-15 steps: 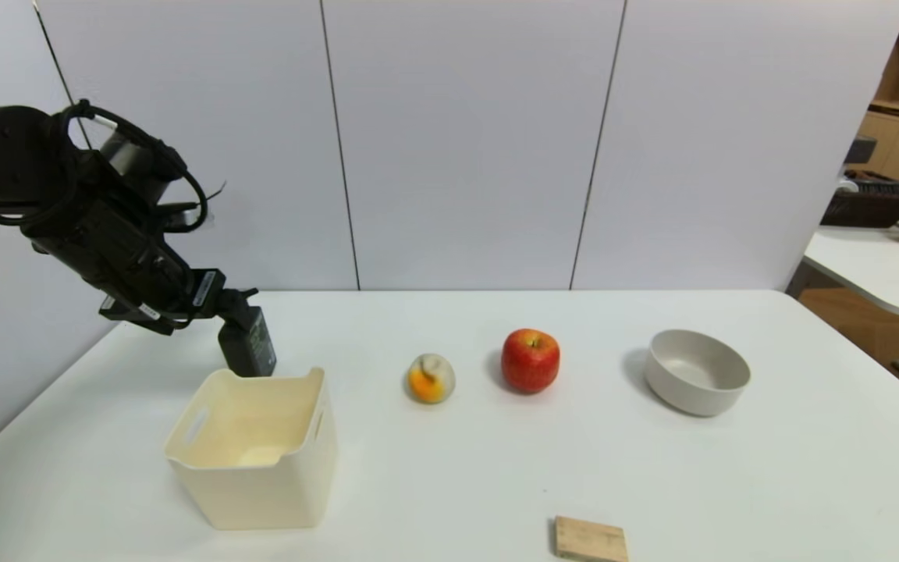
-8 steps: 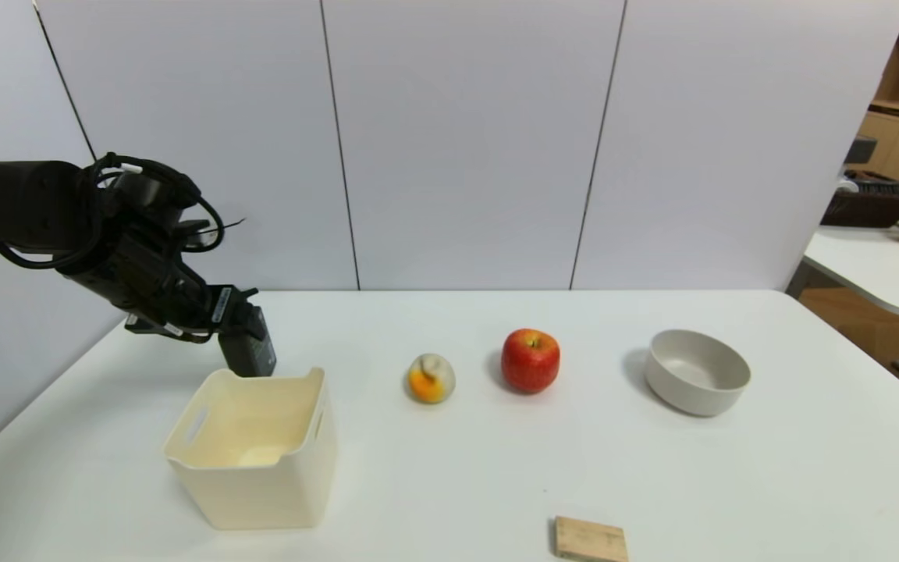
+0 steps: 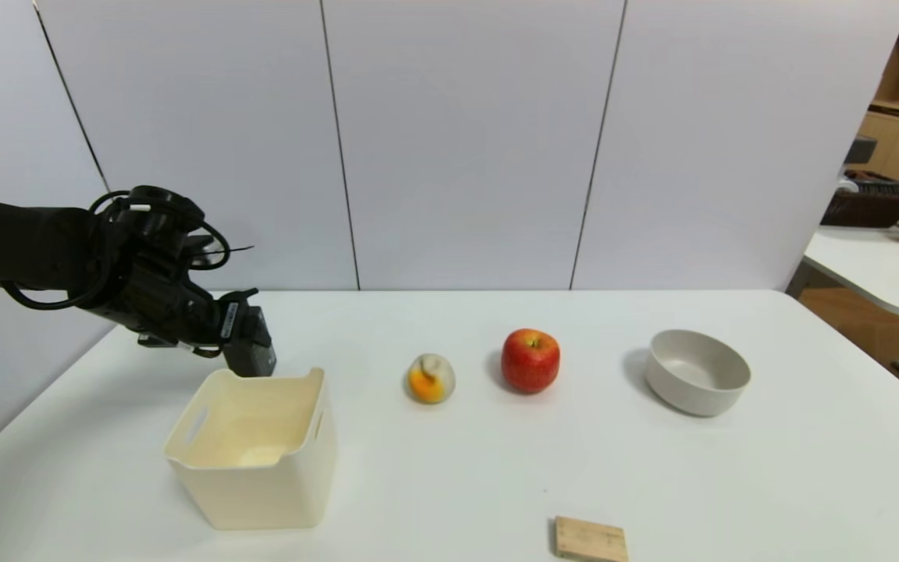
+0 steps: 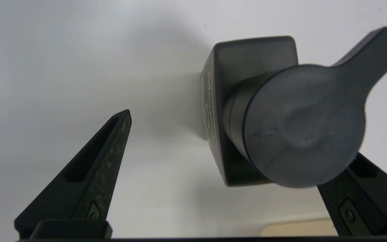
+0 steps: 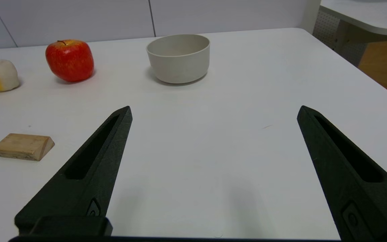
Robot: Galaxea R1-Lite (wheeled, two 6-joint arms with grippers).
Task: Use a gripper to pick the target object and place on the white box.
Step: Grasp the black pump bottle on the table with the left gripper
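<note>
The pump bottle should go on the white box, so my left gripper should next grab it across its body just below the pump head (image 4: 304,124). That leaves the bottle's base free to be placed there.
The target object, a dark pump bottle (image 3: 259,359), stands upright on the table just behind the white box (image 3: 254,468). My left gripper (image 3: 240,332) has come down over its top from the left. In the left wrist view this gripper (image 4: 242,134) is open, and the bottle (image 4: 247,60) with its round pump head (image 4: 304,124) sits between the fingers. It is close to one finger (image 4: 364,198) and well apart from the other (image 4: 106,168). A strip of the box rim (image 4: 297,230) shows nearby. My right gripper (image 5: 214,109) hangs open over bare table.
On the white table (image 3: 496,468) stand a white-and-orange object (image 3: 430,378), a red apple (image 3: 531,360) and a grey-beige bowl (image 3: 697,371) in a row. A small wooden block (image 3: 591,538) lies near the front edge. Another table (image 3: 879,265) stands far right.
My left arm has dropped lower, bringing the gripper down around the bottle's pump head. The bottle, the box and the other objects have stayed in place.
</note>
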